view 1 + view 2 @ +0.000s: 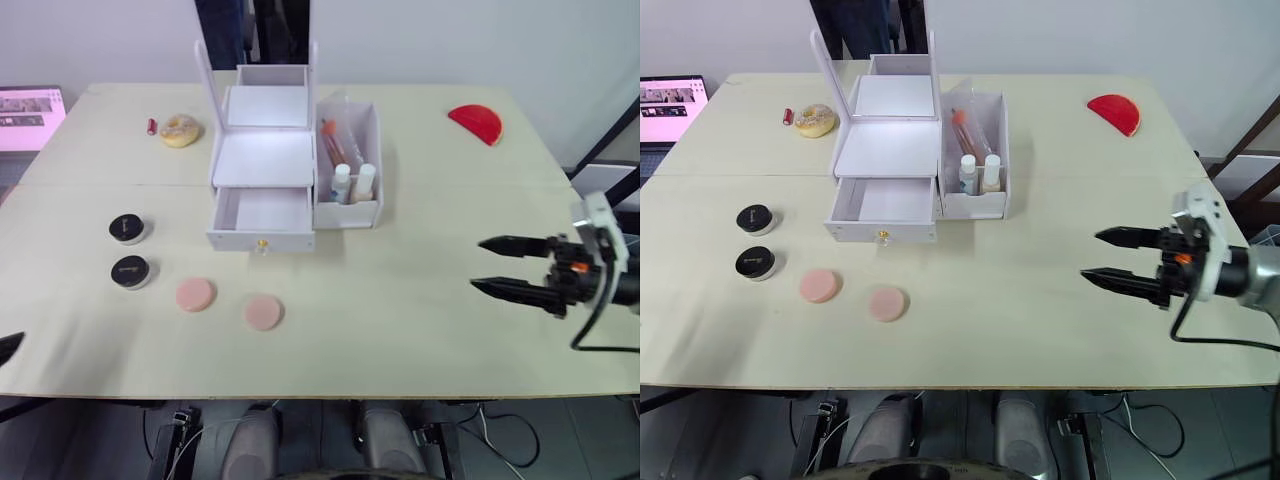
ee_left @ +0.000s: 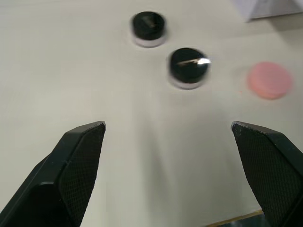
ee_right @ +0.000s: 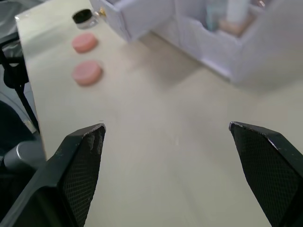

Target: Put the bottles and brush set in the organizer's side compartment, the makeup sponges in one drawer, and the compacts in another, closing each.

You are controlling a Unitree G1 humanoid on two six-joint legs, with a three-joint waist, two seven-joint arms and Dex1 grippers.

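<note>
My left gripper grabs the round pink sponge by its curved outer edge (image 1: 263, 313) next, to put the makeup sponges away in the open drawer (image 1: 262, 215).
The white organizer (image 1: 262, 150) stands at the table's middle back with its lid up and its lower drawer (image 1: 262, 215) pulled open and empty. Its white side compartment (image 1: 372, 140) holds two small bottles (image 1: 342, 183) and the brush set (image 1: 332, 140). Two pink makeup sponges (image 1: 195, 294) (image 1: 263, 312) lie in front of the drawer. Two black compacts (image 1: 127, 228) (image 1: 131, 271) sit to their left. My right gripper (image 1: 488, 265) hovers open over the table's right side, pointing left. My left gripper (image 2: 168, 125) is open near the front left edge, short of the compacts (image 2: 188, 67).
A red half-round object (image 1: 477, 122) lies at the back right. A doughnut-shaped item (image 1: 181, 130) and a small red thing (image 1: 152, 126) sit at the back left. A laptop (image 1: 30, 115) is off the far left corner. Bare tabletop (image 1: 400, 300) spans the front middle.
</note>
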